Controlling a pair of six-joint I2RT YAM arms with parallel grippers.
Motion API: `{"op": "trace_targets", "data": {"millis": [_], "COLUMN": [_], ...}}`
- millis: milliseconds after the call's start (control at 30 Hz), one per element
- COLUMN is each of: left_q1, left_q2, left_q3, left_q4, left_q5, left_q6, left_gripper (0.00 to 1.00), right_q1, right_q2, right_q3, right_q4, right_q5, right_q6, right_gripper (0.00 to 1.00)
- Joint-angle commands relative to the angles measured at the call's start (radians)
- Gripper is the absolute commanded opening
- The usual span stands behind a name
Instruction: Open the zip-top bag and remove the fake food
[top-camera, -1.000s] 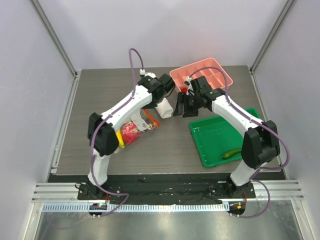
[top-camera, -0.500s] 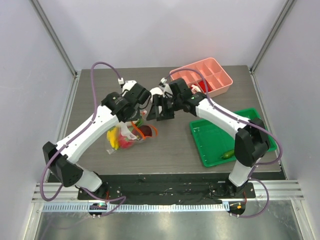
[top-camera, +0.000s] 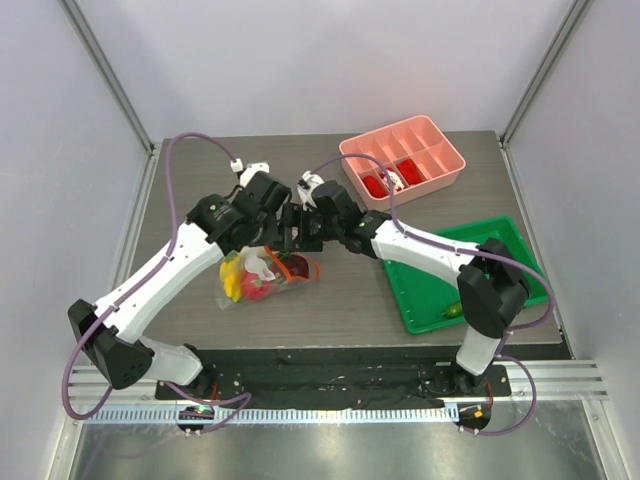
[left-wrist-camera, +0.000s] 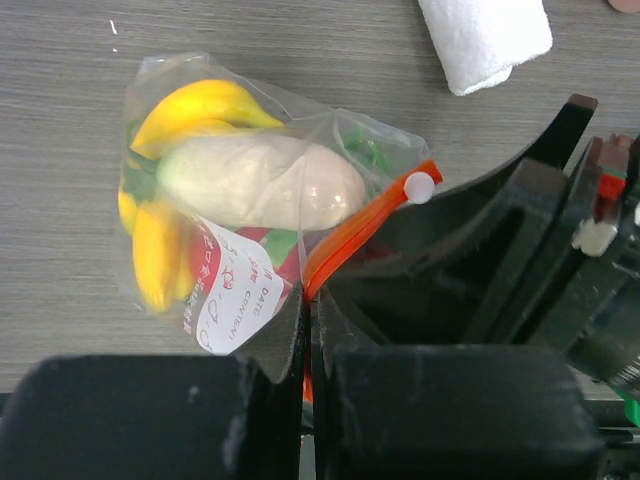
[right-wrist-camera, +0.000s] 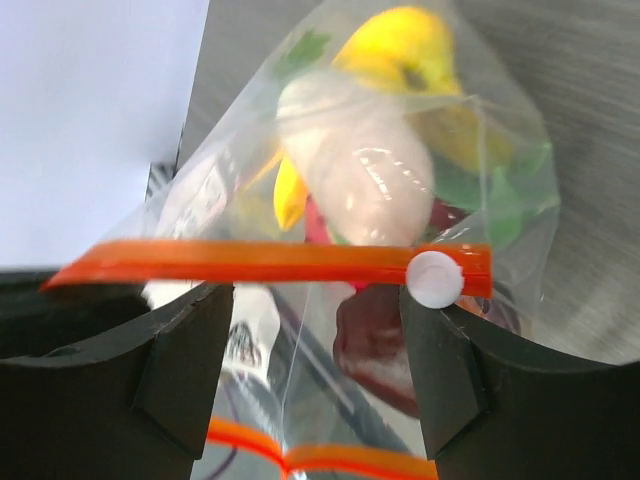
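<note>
The white oblong vegetable (left-wrist-camera: 262, 182) has to come out lengthwise, so the robot's right gripper needs to grab it by its rounded end facing the bag's opening (left-wrist-camera: 345, 189) next.
The zip-top bag (top-camera: 255, 278) lies left of centre, with its orange-red zip strip (left-wrist-camera: 365, 228) toward the right. My left gripper (left-wrist-camera: 308, 300) is shut on the strip's near end; it also shows in the top view (top-camera: 272, 245). Through the plastic I see a yellow banana (left-wrist-camera: 195, 105), a white oblong vegetable (left-wrist-camera: 262, 182) and a dark red fruit (right-wrist-camera: 372, 350). My right gripper (right-wrist-camera: 315, 295) is open at the bag's mouth, with one strip (right-wrist-camera: 260, 262) and its white slider (right-wrist-camera: 435, 278) across the gap. A green pepper (top-camera: 452, 310) lies in the green tray (top-camera: 430, 270).
A pink divided tray (top-camera: 420, 150) with small red-and-white pieces stands at the back right. A rolled white towel (left-wrist-camera: 485, 35) lies just beyond the bag. The two grippers are close together over the table's middle.
Both grippers have moved left and nearer, from by the towel to the bag. The bag has shifted left, and the left gripper now pinches its zip strip.
</note>
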Motion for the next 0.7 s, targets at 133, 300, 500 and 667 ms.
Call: {"op": "trace_targets", "data": {"millis": [133,300,500,667], "left_q1": [0.007,0.007,0.007,0.008], "left_q2": [-0.038,-0.018,0.007,0.01], "left_q3": [0.008,0.019,0.051,0.037], "left_q4": [0.07,0.061,0.049,0.06], "left_q5": [0.044,0.039,0.038,0.064], "left_q6": [-0.025,-0.035,-0.028,-0.032], "left_gripper": [0.0,0.0,0.0,0.0], "right_q1": [0.04,0.068,0.089,0.094], "right_q2": [0.028,0.079,0.114,0.144], "right_q3": [-0.018,0.019,0.033,0.038], "right_q4": [0.226,0.18,0.196,0.257], "right_q5": [0.226,0.288,0.337,0.395], "right_q6": [0.154,0.22,0.259,0.263], "right_gripper": [0.72,0.72,0.76,0.78]}}
